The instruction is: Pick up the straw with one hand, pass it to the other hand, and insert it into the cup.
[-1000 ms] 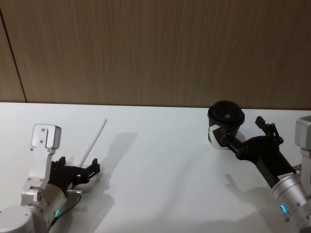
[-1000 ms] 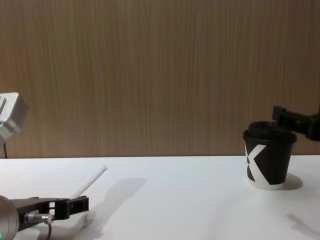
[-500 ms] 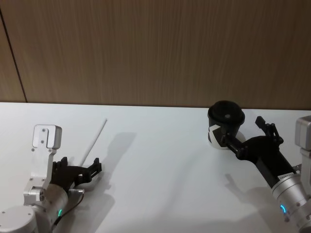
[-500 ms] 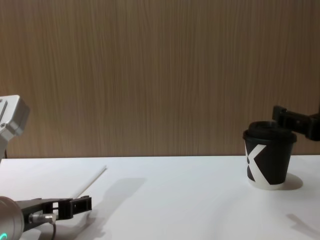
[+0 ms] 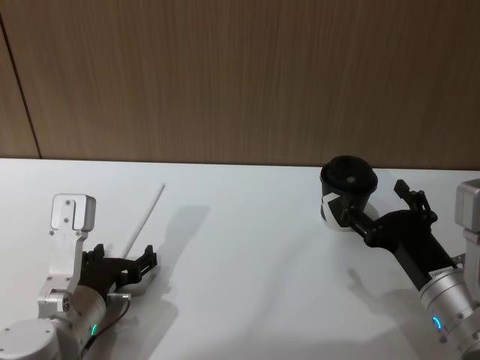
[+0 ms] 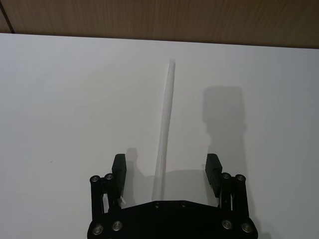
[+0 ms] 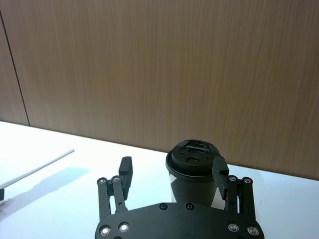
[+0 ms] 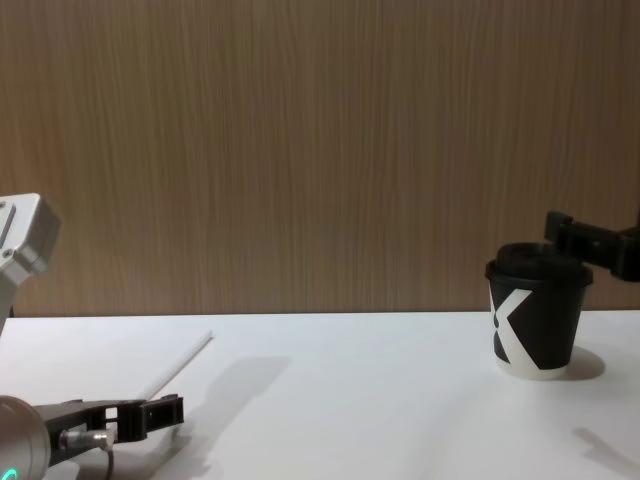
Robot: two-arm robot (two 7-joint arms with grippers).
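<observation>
The left gripper picks up the straw by its lower part next, so that the straw's upper part stays free for the right gripper to take.
The straw point(image 5: 145, 219) lies flat on the white table at the left, its far end pointing toward the wall. My left gripper point(image 5: 122, 259) hovers low over the straw's near end, open. In the left wrist view the straw point(image 6: 165, 128) runs between the spread fingers of the left gripper point(image 6: 166, 167) without touching them. The cup point(image 5: 347, 190), black with a white X mark and a domed lid, stands upright at the right. My right gripper point(image 5: 377, 204) is open at lid height, close against the cup's near right side. In the right wrist view the cup point(image 7: 193, 167) sits nearer one finger.
A wood-panel wall point(image 5: 240, 75) closes off the back of the table point(image 5: 247, 262). A silver bracket point(image 5: 71, 214) stands up from my left wrist. From the chest, the cup point(image 8: 535, 320) and straw point(image 8: 185, 362) are far apart with bare table between them.
My left arm has shifted slightly, easing the open gripper a little lower over the straw's near end. The straw, cup and right arm have not moved.
</observation>
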